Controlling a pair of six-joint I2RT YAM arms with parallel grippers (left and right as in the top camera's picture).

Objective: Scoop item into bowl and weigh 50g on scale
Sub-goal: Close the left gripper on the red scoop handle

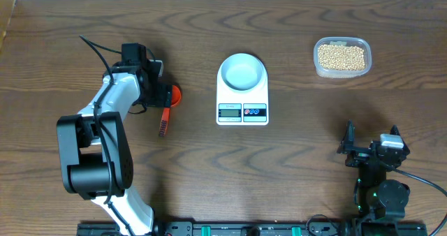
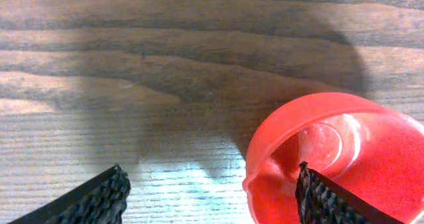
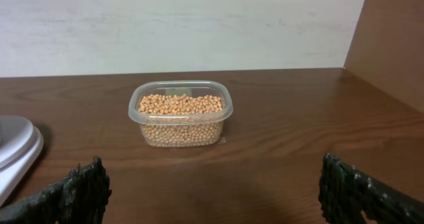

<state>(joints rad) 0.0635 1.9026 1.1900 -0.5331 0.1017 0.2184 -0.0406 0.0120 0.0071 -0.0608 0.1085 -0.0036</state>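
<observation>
My left gripper will close on the scoop now, because my fingers are on both sides of the red scoop's rim (image 2: 251,177), one down inside the cup (image 2: 361,159) and one outside.
The pale bowl (image 1: 242,72) sits empty on the white scale (image 1: 230,96) at the table's middle. Tan beans (image 1: 341,56) fill a clear tub at the back right; the right wrist view also shows these beans (image 3: 180,105). A red scoop (image 1: 173,95) lies left of the scale, its handle pointing toward the front. My left gripper (image 1: 159,89) is low over it and open. In the left wrist view the left gripper (image 2: 212,201) has one finger (image 2: 324,201) over the scoop's cup (image 2: 358,144) and the other over bare wood. My right gripper (image 1: 370,139) stands open, holding nothing.
The clear tub (image 3: 136,111) stands ahead of the right gripper (image 3: 212,197), with bare wood between them. The scale's corner (image 3: 16,148) shows at the left of that view. A wooden side wall (image 3: 391,45) rises at the right.
</observation>
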